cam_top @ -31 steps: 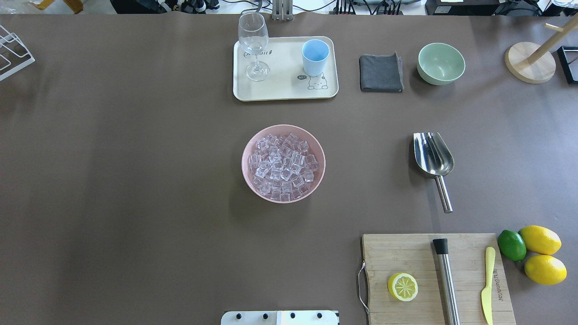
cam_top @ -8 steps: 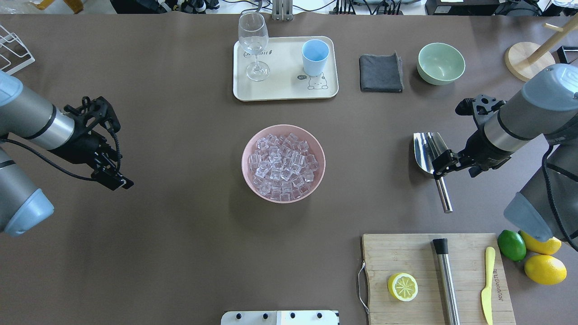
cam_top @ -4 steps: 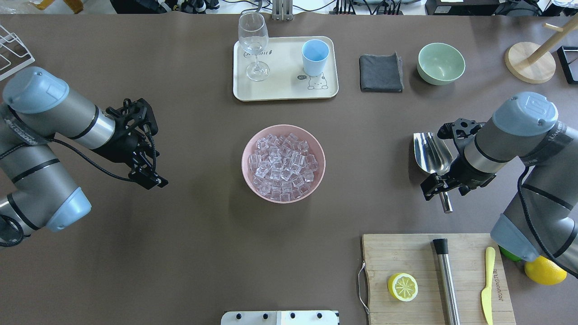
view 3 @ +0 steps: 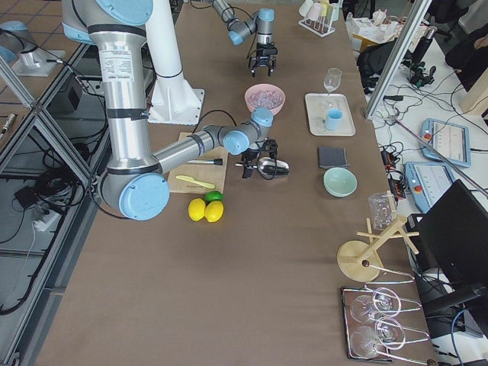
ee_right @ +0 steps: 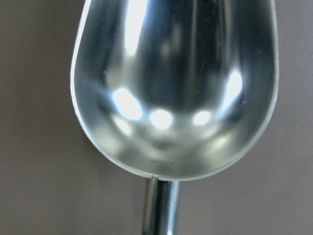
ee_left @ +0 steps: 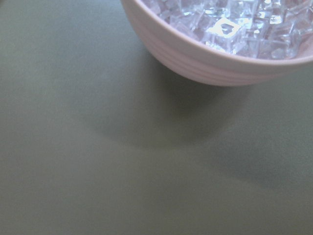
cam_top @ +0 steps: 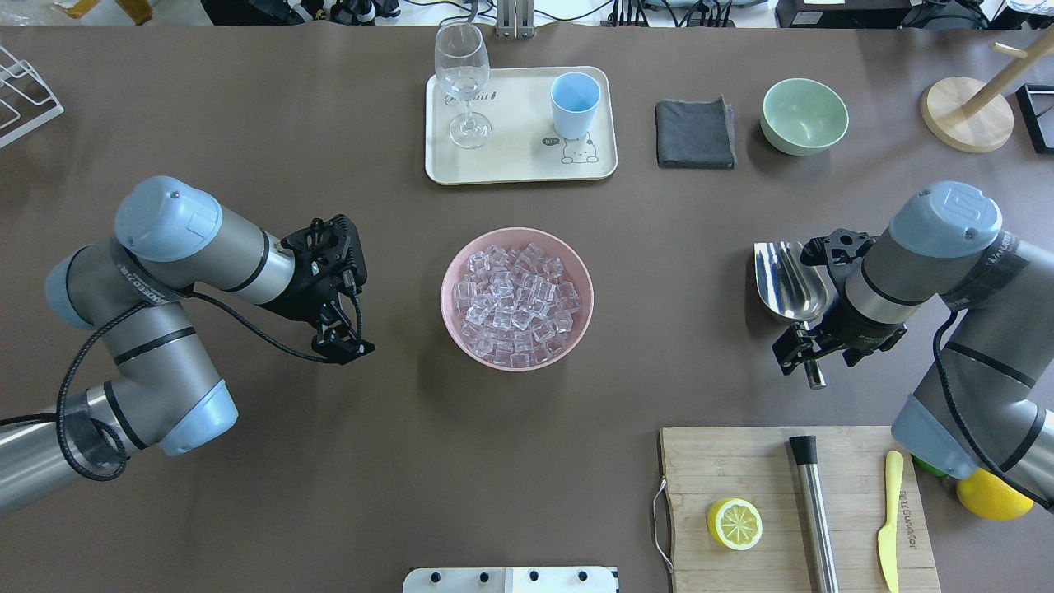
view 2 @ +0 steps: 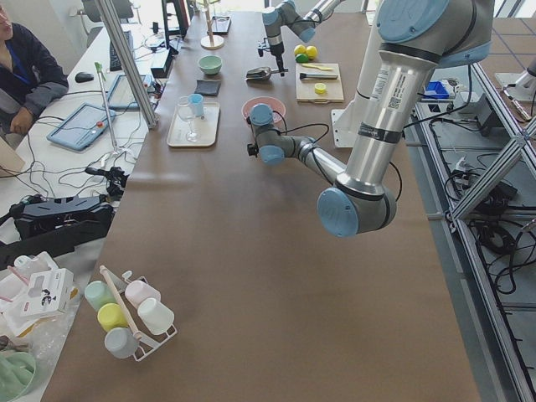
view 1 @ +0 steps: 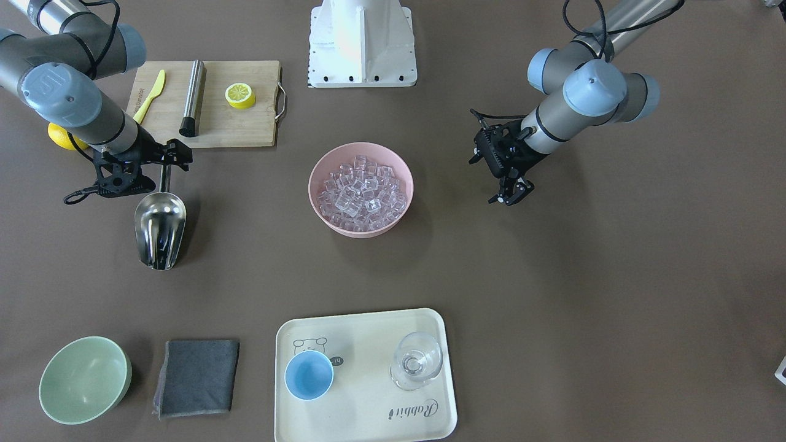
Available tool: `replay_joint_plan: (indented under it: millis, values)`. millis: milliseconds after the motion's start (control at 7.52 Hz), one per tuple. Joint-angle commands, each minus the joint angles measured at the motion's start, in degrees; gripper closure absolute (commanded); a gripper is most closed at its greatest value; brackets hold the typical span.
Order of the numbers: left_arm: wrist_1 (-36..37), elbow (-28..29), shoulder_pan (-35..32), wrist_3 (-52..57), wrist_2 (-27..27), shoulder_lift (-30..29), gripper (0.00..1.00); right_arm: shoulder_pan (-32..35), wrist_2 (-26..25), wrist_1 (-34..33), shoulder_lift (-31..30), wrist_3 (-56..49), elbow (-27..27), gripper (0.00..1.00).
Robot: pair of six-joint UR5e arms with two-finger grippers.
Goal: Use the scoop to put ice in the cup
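Note:
The robot's right gripper needs to scoop ice into the cup point(view 1: 309, 375), so it should next grab the steel scoop by its slim handle point(view 1: 165, 179).
The steel scoop point(cam_top: 788, 282) lies on the table at the right, with its handle toward me. It fills the right wrist view point(ee_right: 176, 88) and also shows in the front view point(view 1: 159, 224). My right gripper point(cam_top: 815, 352) point(view 1: 164, 161) is open, low over the handle, with a finger on each side. The ice point(cam_top: 516, 303) point(ee_left: 234, 22) fills a pink bowl point(cam_top: 453, 325) point(view 1: 325, 221) at mid-table. My left gripper point(cam_top: 344, 349) point(view 1: 509, 194) is open and empty, just left of the bowl. The light-blue cup point(cam_top: 574, 103) point(view 1: 309, 375) stands on a cream tray point(cam_top: 519, 161).
A wine glass point(cam_top: 463, 82) shares the tray. A grey cloth point(cam_top: 695, 134) and a pale green bowl point(cam_top: 804, 115) lie to its right. A cutting board point(cam_top: 741, 461) near me holds a lemon half point(cam_top: 734, 523), a steel cylinder point(cam_top: 813, 511) and a yellow knife point(cam_top: 888, 519).
Both arms came in from the sides. The left gripper moved right, up to the pink bowl. The right gripper moved back along the scoop and down over its handle.

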Motion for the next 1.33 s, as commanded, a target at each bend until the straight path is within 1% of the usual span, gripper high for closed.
replay_joint_plan:
  millis: [0, 133, 266, 399, 532, 665, 798, 931, 1064, 1197]
  values:
    - [-1.8, 4.1, 0.6, 10.6, 2.1, -3.2, 0.02, 0.0, 0.2, 0.0, 0.5, 0.1, -0.4, 0.19]
    - [-1.7, 5.3, 0.6, 10.9, 2.3, -5.1, 0.02, 0.0, 0.4, 0.0, 0.5, 0.1, 0.0, 0.55]
    - [-1.7, 5.4, 0.7, 10.5, 3.3, -5.7, 0.02, 0.0, 0.6, -0.1, 0.4, 0.4, 0.1, 1.00]
    - [-1.8, 5.4, 0.8, 10.4, 3.4, -6.4, 0.02, 0.0, 0.7, -0.1, 0.8, 5.0, 0.1, 1.00]
    - [-1.8, 5.3, 0.9, 10.2, 4.8, -8.1, 0.02, 0.0, 0.7, 0.3, 0.7, 6.1, -0.1, 1.00]
    - [-1.8, 5.4, 1.2, 10.4, 7.1, -8.4, 0.02, 0.1, 0.8, 0.3, 0.6, 6.0, -0.2, 1.00]
    - [-3.1, 6.4, 1.8, 10.4, 8.2, -8.7, 0.02, 0.2, 1.1, 0.3, 0.6, 4.5, 0.0, 1.00]
    - [-7.1, 7.7, 2.3, 10.4, 8.2, -8.7, 0.02, 1.0, 1.2, -0.3, 0.9, 3.9, 0.7, 1.00]
    - [-8.5, 8.6, 2.6, 10.6, 8.2, -8.9, 0.02, 1.8, 1.4, -1.1, 0.9, 3.6, 2.6, 1.00]
    - [-8.4, 9.2, 3.0, 10.8, 8.2, -9.7, 0.02, 2.9, 1.2, -3.6, 0.9, 3.5, 5.7, 1.00]
